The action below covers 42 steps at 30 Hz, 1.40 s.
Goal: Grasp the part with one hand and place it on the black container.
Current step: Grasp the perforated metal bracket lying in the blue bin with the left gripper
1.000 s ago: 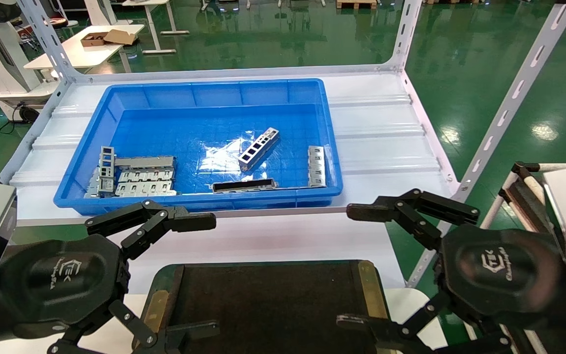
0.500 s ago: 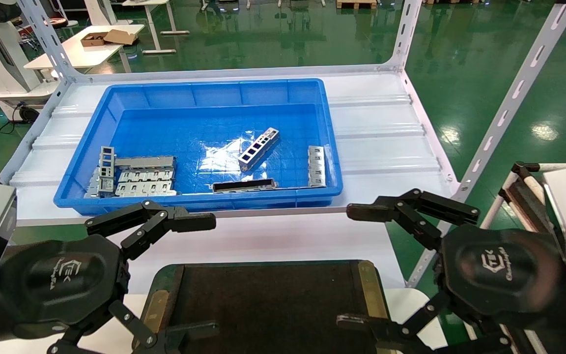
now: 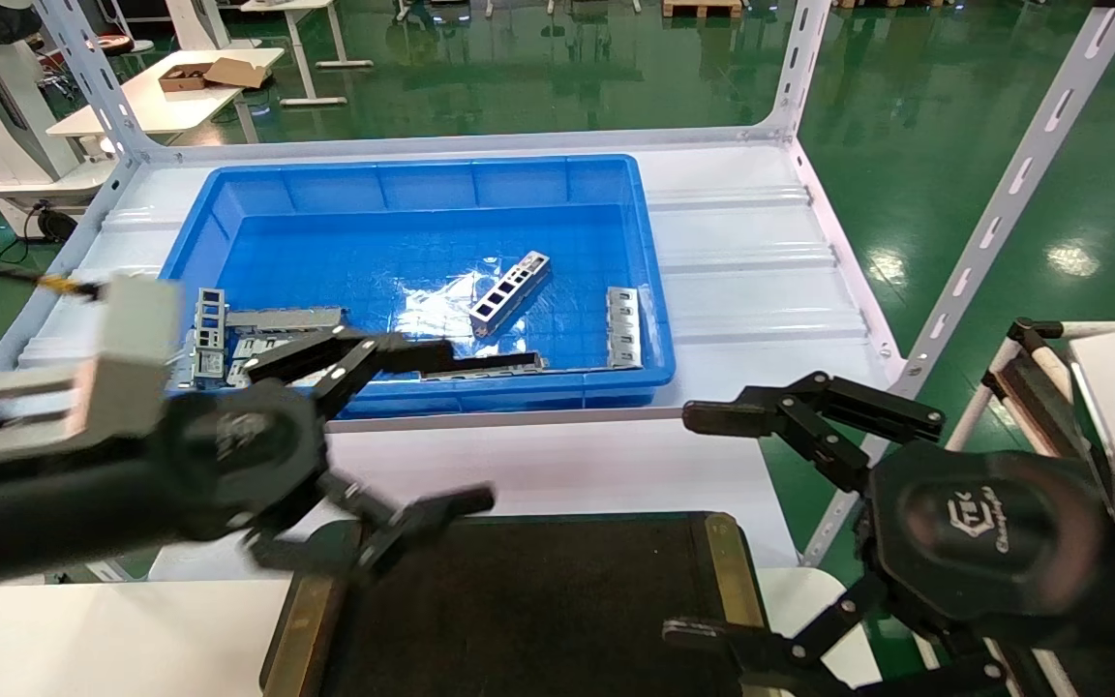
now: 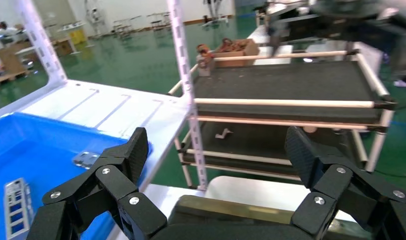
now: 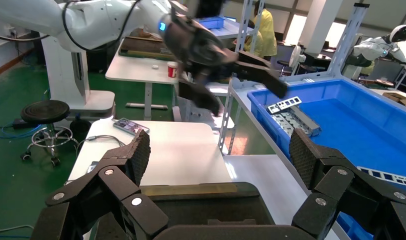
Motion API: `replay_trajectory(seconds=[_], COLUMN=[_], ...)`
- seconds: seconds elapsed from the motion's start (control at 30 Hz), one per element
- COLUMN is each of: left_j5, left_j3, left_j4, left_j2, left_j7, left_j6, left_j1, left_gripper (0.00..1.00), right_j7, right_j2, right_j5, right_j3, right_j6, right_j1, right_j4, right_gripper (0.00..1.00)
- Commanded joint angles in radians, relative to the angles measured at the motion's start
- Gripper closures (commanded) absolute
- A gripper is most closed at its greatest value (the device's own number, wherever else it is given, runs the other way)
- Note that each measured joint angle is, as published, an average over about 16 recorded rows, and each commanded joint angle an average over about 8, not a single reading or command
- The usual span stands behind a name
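The part is long, but its side with square cut-outs is slim, so my left gripper needs to grab the part by its long sides next.
The part (image 3: 509,290), a slim silver bar with square cut-outs, lies at a slant in the middle of the blue bin (image 3: 441,184). The black container (image 3: 538,600) lies at the near edge, between my arms, with brass strips on its sides; it also shows in the left wrist view (image 4: 231,212) and the right wrist view (image 5: 206,200). My left gripper (image 3: 436,426) is open and empty, over the bin's near wall and the container's far left corner. My right gripper (image 3: 698,528) is open and empty, beside the container's right edge.
Wide slotted grey plates (image 3: 277,334) lie in the bin's near left corner, partly behind my left gripper. A dark hollow channel (image 3: 490,363) and a slotted grey piece (image 3: 622,324) lie along the near wall. White rack uprights (image 3: 993,223) stand at the right.
My left arm has dipped slightly and swung forward and to the right, from beside the container toward the bin's near wall. The right arm and the parts have not moved.
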State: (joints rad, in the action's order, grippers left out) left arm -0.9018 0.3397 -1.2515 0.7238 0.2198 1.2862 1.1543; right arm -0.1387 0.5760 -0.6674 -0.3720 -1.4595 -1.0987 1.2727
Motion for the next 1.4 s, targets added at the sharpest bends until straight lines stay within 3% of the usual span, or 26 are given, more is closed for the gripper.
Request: replay_trajectory(seconds=[0.03,0.47,0.87,0.9,0.97,1.17,1.23,1.4], left_j5=[-0.03,-0.29,-0.414,-0.419,-0.427,-0.421,-0.412,-0.383], left_j3=[0.013,0.115,0.16,0.161,0.162,0.156,0.155,0.16], left_j4=[0.012,0.299,0.69,0.72,0.781,0.924,0.955,1.008], left_j2=[0.025,0.29,0.515,0.53,0.559,0.616,0.624,0.633], left_j7=[0.01,-0.068,-0.2,-0.213,-0.239,-0.305,-0.32,-0.337], left_j6=[-0.033,-0.311,-0.509,-0.523,-0.552,-0.615,-0.622,-0.632], left_j1=[0.018,0.175,0.328,0.339,0.361,0.412,0.421,0.432], left_gripper=[0.0,0.0,0.0,0.0,0.02,0.77,1.0,1.0], right_j7=[0.0,0.0,0.0,0.0,0.0,0.0,0.0,0.0], right_j2=[0.0,0.0,0.0,0.0,0.0,0.0,0.0,0.0], right_j5=[0.0,0.0,0.0,0.0,0.0,0.0,0.0,0.0], right_j3=[0.0,0.0,0.0,0.0,0.0,0.0,0.0,0.0], right_j6=[0.0,0.0,0.0,0.0,0.0,0.0,0.0,0.0], right_j1=[0.0,0.0,0.0,0.0,0.0,0.0,0.0,0.0], right_j4=[0.0,0.0,0.0,0.0,0.0,0.0,0.0,0.0], right_gripper=[0.0,0.0,0.03,0.04,0.24,0.95,1.0,1.0])
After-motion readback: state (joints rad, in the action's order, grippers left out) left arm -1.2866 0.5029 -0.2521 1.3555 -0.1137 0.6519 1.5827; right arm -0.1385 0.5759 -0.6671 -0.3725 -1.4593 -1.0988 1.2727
